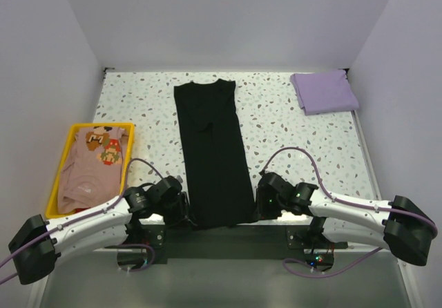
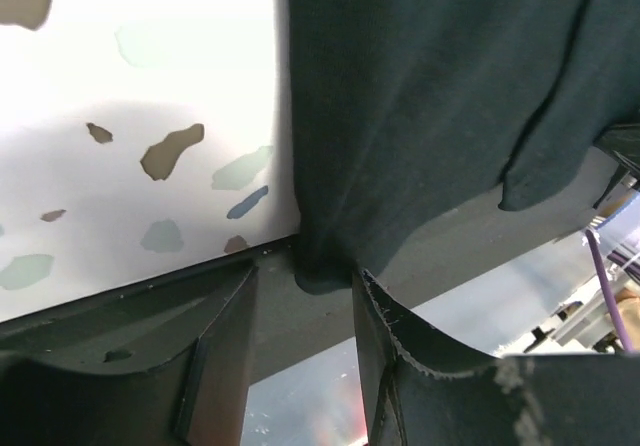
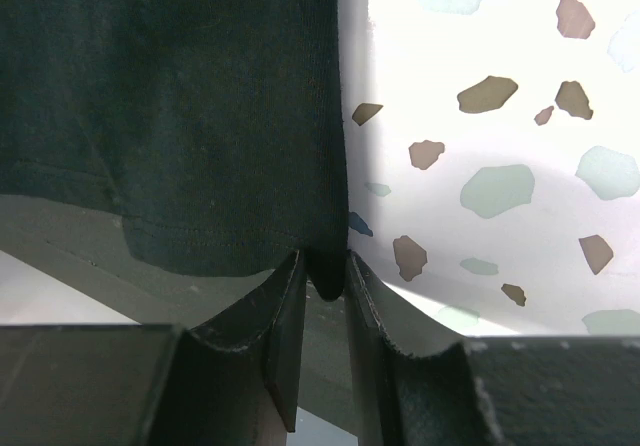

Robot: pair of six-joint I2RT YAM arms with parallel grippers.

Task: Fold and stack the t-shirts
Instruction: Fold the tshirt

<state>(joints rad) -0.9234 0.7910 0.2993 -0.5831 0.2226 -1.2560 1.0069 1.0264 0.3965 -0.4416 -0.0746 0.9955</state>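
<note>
The shirt corner (image 1: 194, 224) lies between my left gripper's fingers and reaches past them, so my left gripper should close on it.
The large black t-shirt (image 1: 210, 156) lies folded into a long strip down the middle of the table, its hem at the near edge. My left gripper (image 1: 185, 215) is at its near left corner; in the left wrist view it (image 2: 305, 269) is open, with the shirt (image 2: 420, 86) corner lying between the jaws. My right gripper (image 1: 261, 208) is at the near right corner; in the right wrist view it (image 3: 322, 261) is shut on the shirt (image 3: 180, 96) corner. The lavender t-shirt (image 1: 324, 92) lies folded at the far right. The peach t-shirt (image 1: 90, 166) lies crumpled in the tray.
The yellow plastic tray (image 1: 69, 130) stands at the left edge of the speckled table (image 1: 290, 128). White walls close in the back and both sides. The black shirt's hem hangs slightly over the table's dark near edge (image 2: 150, 296).
</note>
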